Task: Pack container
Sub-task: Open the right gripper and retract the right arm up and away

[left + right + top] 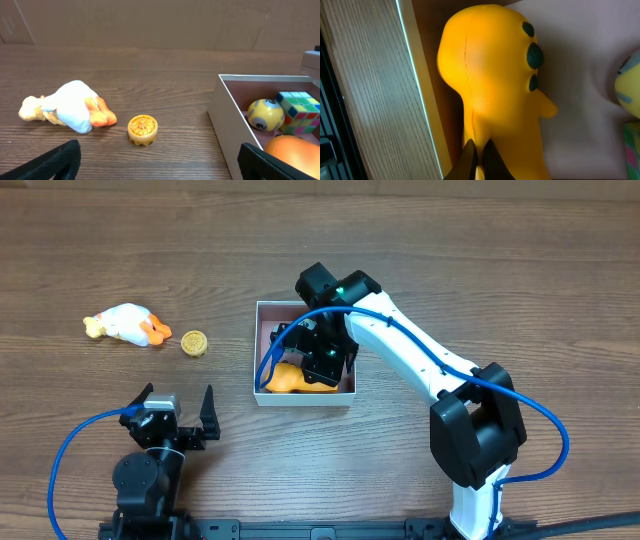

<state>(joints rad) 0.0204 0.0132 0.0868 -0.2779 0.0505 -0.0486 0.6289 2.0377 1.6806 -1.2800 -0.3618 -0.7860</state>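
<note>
The yellow-orange soft toy (286,380) (490,75) lies lengthwise along the container's pinkish bottom, inside the container's front side, so it is time for my right gripper to release it.
The container (262,350) is a shallow white-walled box with a pinkish floor at the table's middle; it also shows in the left wrist view (225,112) and the right wrist view (570,65). My right gripper (322,360) is inside it, shut on a yellow-orange soft toy (490,75), which also shows from above (288,379). A yellow ball (265,114) and a colour cube (299,110) lie in the box. A white plush duck (127,325) and a small yellow ridged toy (194,343) lie on the table to the left. My left gripper (180,412) is open and empty near the front.
The table is brown wood. The duck (70,107) and the ridged toy (142,130) lie ahead of my left gripper (160,162), with the box wall to its right. Blue cables trail from both arms.
</note>
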